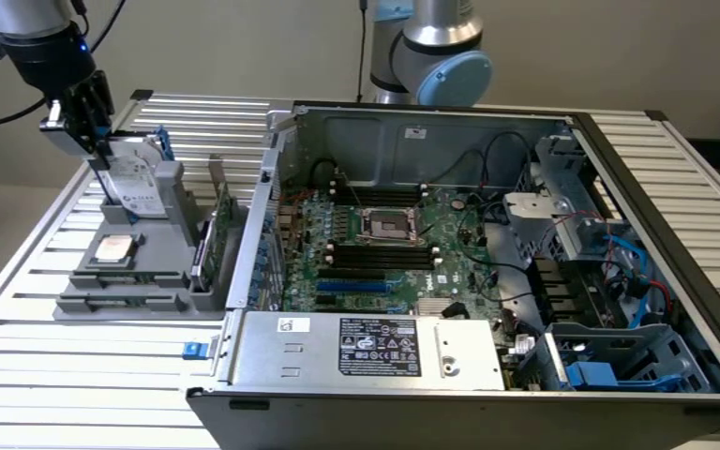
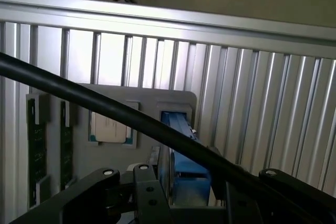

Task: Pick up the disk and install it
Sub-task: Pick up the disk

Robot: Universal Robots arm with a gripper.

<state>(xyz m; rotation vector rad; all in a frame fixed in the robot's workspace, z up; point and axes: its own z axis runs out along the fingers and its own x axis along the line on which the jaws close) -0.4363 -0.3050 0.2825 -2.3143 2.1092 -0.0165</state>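
My gripper should close on the disk now: my fingers reach down both sides of the disk's blue carrier (image 1: 164,142), so they would hold the disk if I closed now.
The disk (image 1: 139,180) stands upright in a slot of the grey holder (image 1: 147,281) at the exterior view's left, its white label facing forward and its blue carrier frame showing along the far edge. My gripper (image 1: 93,148) hangs over the disk's top corner. In the wrist view the disk's blue carrier (image 2: 182,153) sits edge-on between the two black fingers (image 2: 144,192), and my gripper (image 2: 186,203) is open with a gap on each side of it.
The holder also carries a square silver CPU chip (image 1: 112,248) and green circuit cards (image 1: 218,239). The open computer case (image 1: 250,239) lies right of the holder, with a drive cage holding blue parts (image 1: 610,370) at its near right corner. A black cable (image 2: 105,108) crosses the wrist view.
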